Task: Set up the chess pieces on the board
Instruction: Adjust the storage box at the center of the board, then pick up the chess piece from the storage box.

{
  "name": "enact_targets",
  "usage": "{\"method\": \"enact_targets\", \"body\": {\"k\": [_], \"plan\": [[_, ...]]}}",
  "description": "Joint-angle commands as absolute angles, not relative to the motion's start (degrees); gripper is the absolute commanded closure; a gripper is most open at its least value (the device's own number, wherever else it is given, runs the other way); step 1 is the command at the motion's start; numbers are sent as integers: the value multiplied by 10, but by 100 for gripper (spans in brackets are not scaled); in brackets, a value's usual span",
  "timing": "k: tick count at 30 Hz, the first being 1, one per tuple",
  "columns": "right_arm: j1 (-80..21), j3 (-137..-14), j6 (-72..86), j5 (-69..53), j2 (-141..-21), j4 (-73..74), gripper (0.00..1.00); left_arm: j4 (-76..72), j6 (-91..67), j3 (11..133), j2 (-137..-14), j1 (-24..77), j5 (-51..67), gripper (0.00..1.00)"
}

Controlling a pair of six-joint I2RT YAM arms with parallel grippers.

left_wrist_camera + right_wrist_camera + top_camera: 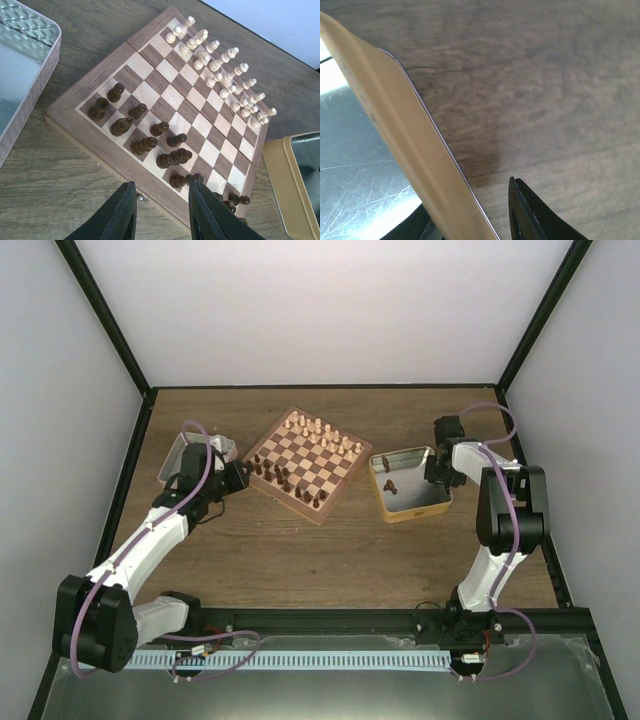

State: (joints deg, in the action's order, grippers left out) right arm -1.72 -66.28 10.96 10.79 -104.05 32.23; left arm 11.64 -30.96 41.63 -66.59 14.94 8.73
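Next, my right gripper grabs the yellow tin by its side away from the board (417,140), so the dark pieces inside the tin stay free to reach.
The board (310,462) lies turned at the table's middle. Several dark brown chess pieces (278,478) stand on its near-left rows, and cream pieces (320,430) line the far rows. In the left wrist view the dark pieces (173,158) fill the near squares of the board (190,107). My left gripper (240,478) is open and empty, just off the board's near-left edge (160,195). Two dark pieces (390,483) lie in a yellow tin (415,512). My right gripper (436,472) is open, its jaws astride the tin's right wall (395,110), and holds nothing.
A silver tin (180,452) sits left of the board, behind the left gripper, and shows in the left wrist view (30,55). The yellow tin's corner (280,175) lies right of the board. Black frame rails and white walls bound the table.
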Motion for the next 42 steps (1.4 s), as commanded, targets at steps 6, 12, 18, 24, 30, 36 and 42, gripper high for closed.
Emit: {"method": "enact_targets", "body": {"k": [6, 12, 18, 24, 30, 36, 42], "plan": [[2, -600, 320, 163, -984, 350, 67, 99, -300, 419, -659, 149, 91, 69], [1, -603, 283, 113, -921, 340, 52, 99, -300, 419, -654, 149, 90, 69], [-45, -621, 213, 68, -839, 332, 39, 91, -298, 417, -644, 149, 92, 67], [-119, -605, 182, -4, -867, 316, 40, 77, -298, 410, -636, 149, 108, 66], [-142, -588, 182, -21, -933, 295, 54, 73, -300, 406, -635, 150, 116, 65], [-148, -589, 179, -15, -972, 287, 60, 67, -304, 401, -639, 150, 119, 65], [-156, -599, 180, 15, -1017, 283, 67, 62, -304, 402, -646, 150, 120, 65]]}}
